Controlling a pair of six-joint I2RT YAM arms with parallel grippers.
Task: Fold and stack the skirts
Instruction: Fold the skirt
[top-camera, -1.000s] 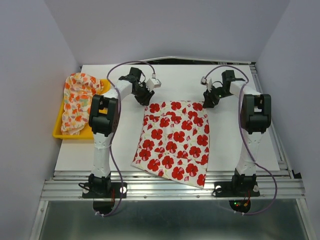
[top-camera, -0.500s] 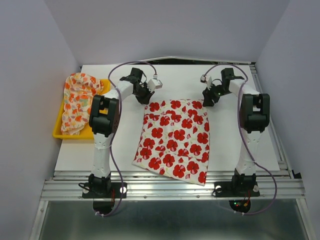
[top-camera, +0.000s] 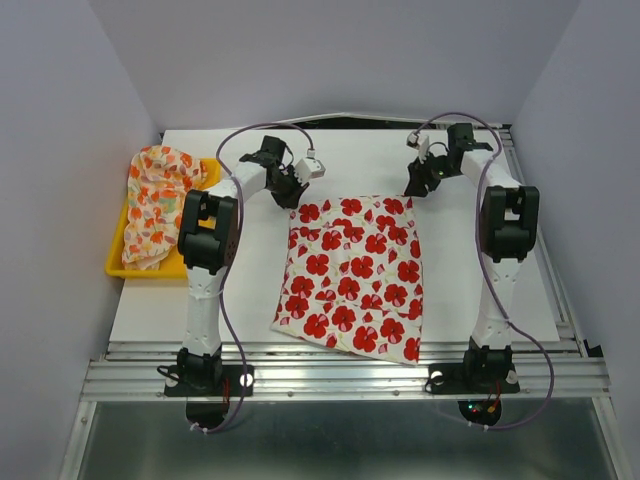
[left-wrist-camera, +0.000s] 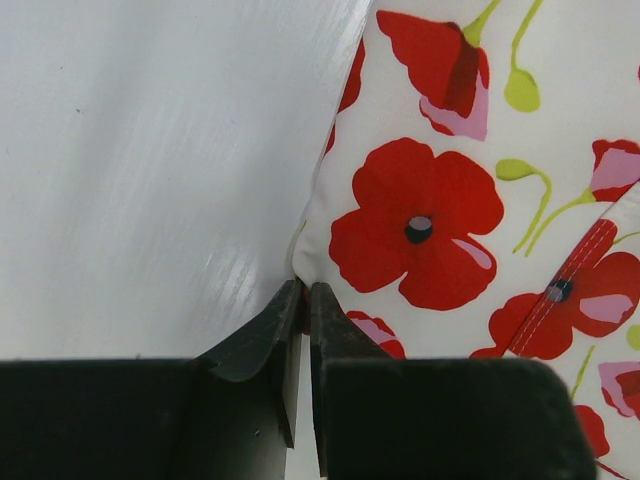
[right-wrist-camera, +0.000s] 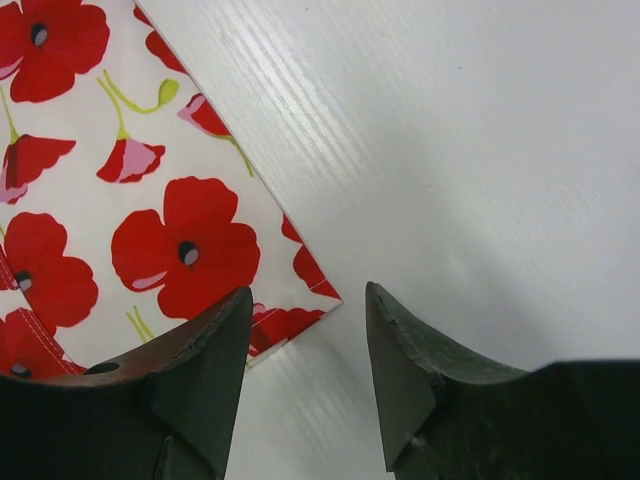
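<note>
The red-flowered skirt's free far corner (top-camera: 409, 199) (right-wrist-camera: 322, 305) matches my left gripper's corner, and my right gripper needs to grab it next. Then the skirt's far edge can be folded evenly over.
The white skirt with large red flowers (top-camera: 350, 270) lies spread flat in the middle of the table. My left gripper (top-camera: 290, 197) is at its far left corner, shut on the cloth edge; in the left wrist view the jaws (left-wrist-camera: 304, 292) pinch the skirt (left-wrist-camera: 430, 220). My right gripper (top-camera: 413, 188) is open just over the far right corner; in the right wrist view (right-wrist-camera: 308, 300) the skirt's corner (right-wrist-camera: 200, 240) lies flat between and under the fingers, not held. The cream skirt with orange print (top-camera: 155, 200) lies bunched in the tray.
The yellow tray (top-camera: 116, 262) stands at the table's left edge. The white table (top-camera: 480, 280) is ringed by grey walls, with a metal rail along the near edge. Cables loop from both wrists over the far part of the table.
My right gripper has moved back and up off the skirt's far right corner. The skirt has slid a little to the right and lies flatter. The left gripper has stayed at its corner.
</note>
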